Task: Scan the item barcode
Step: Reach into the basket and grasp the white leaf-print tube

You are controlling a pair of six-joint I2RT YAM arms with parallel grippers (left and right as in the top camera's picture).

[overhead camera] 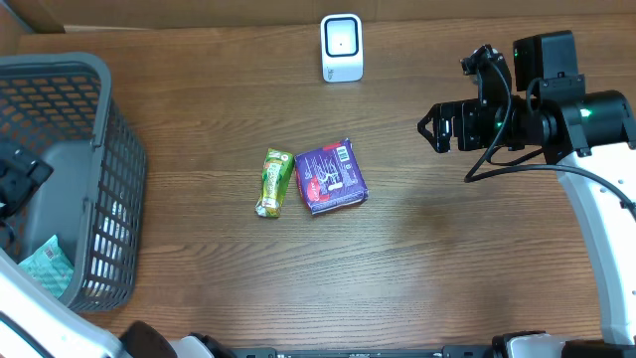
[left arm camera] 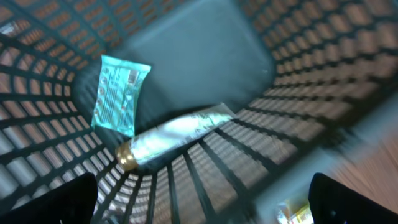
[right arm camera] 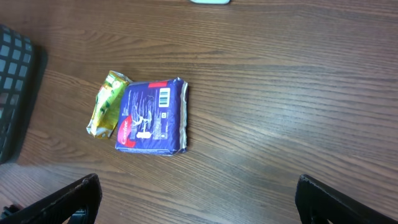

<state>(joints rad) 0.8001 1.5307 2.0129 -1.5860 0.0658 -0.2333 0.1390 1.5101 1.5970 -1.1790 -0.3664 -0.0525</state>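
Observation:
My left gripper grabs the silvery tube by the middle of its body (left arm camera: 176, 135) next, which leaves both ends free for turning toward the scanner.
A purple packet (overhead camera: 331, 177) (right arm camera: 152, 117) lies mid-table with its barcode (right arm camera: 163, 96) facing up. A green packet (overhead camera: 274, 182) (right arm camera: 107, 102) touches its left side. The white scanner (overhead camera: 341, 47) stands at the far edge. My right gripper (overhead camera: 432, 129) (right arm camera: 199, 193) hovers open and empty to the right of both packets. My left gripper (overhead camera: 15, 179) (left arm camera: 202, 193) is open over the grey basket (overhead camera: 119, 169), nothing between its fingers (left arm camera: 74, 196). Below it in the basket lie a teal packet (left arm camera: 119, 93) (overhead camera: 48, 267) and a silvery tube (left arm camera: 174, 134) with a gold cap.
The basket (left arm camera: 298, 68) fills the table's left end with tall mesh walls. Bare wooden table (overhead camera: 447, 249) spreads between the packets and the right arm. A cardboard wall runs along the far edge behind the scanner.

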